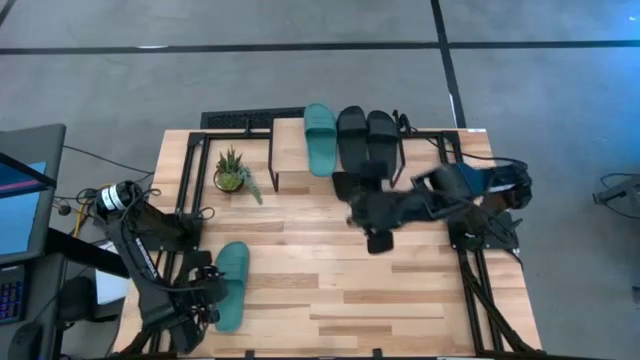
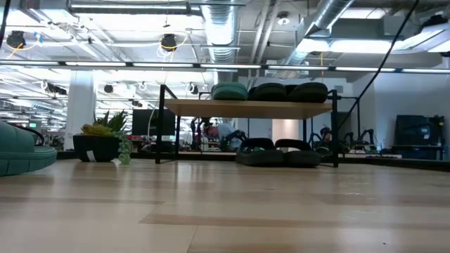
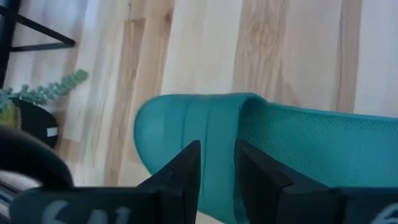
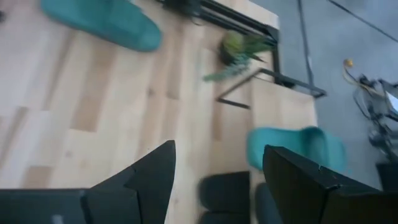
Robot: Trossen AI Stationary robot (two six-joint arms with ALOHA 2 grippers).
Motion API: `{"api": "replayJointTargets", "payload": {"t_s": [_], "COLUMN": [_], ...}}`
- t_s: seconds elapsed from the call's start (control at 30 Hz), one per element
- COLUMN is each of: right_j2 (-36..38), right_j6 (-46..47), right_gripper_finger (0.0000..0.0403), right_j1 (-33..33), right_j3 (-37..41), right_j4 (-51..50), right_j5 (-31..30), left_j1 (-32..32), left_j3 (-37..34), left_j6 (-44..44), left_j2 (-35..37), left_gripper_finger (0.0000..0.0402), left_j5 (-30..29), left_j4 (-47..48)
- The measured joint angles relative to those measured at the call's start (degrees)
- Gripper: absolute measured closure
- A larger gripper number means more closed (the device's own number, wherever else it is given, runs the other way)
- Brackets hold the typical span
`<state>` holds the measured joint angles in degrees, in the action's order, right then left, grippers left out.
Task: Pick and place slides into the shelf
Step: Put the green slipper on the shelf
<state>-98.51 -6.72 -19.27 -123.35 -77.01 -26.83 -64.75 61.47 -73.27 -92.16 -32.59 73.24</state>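
My left gripper takes hold of the teal slide by its strap's open edge (image 1: 233, 270) next, to place the slide on the shelf (image 1: 290, 147) beside its mate.
One teal slide (image 1: 232, 283) lies flat on its sole near the table's near left corner; it also shows at the left in the low view (image 2: 24, 151). My left gripper (image 1: 207, 292) points down at that slide (image 3: 298, 155), its fingers (image 3: 185, 171) a narrow gap apart just over it; I see no touch. The shelf (image 2: 246, 109) stands at the far edge. On its top board rest a teal slide (image 1: 320, 138) and two black slides (image 1: 366, 135). Two more black slides (image 2: 278, 153) lie on the table under it. My right gripper (image 4: 214, 177) hangs open and high over the table's middle (image 1: 360, 210), holding nothing.
A small potted plant (image 1: 232, 172) stands left of the shelf, near the table's far left. Bare wooden tabletop (image 1: 320, 280) lies between the near teal slide and the shelf. Black frame rails (image 1: 470, 290) run along the table's right side.
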Motion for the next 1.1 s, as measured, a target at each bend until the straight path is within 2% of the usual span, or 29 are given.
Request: {"api": "replayJointTargets", "payload": {"t_s": [0.27,0.47,0.67,0.87,1.1], "right_j2": [0.0,0.0,0.0,0.0,0.0], "right_j6": [8.6,17.1,21.9,24.9,28.6], "right_gripper_finger": [0.0177,0.0177,0.0177,0.0177,0.0177], "right_j1": [-9.8,-17.3,-24.7,-30.0,-33.0], "right_j3": [0.0,0.0,0.0,0.0,0.0], "right_j4": [-5.2,-10.7,-11.7,-11.7,-12.6], "right_j5": [-1.4,-8.7,-14.2,-19.5,-21.8], "left_j1": [3.8,5.1,6.3,6.4,6.4], "left_j3": [0.0,0.0,0.0,0.0,0.0], "left_j6": [7.9,11.6,15.8,16.1,13.2], "left_j2": [0.0,-0.5,-5.7,-9.0,-9.0], "left_gripper_finger": [0.0313,0.0313,0.0313,0.0313,0.0315], "left_j5": [1.7,2.5,5.0,5.0,5.5], "left_j4": [-2.8,-4.7,-4.6,-2.7,1.0]}}
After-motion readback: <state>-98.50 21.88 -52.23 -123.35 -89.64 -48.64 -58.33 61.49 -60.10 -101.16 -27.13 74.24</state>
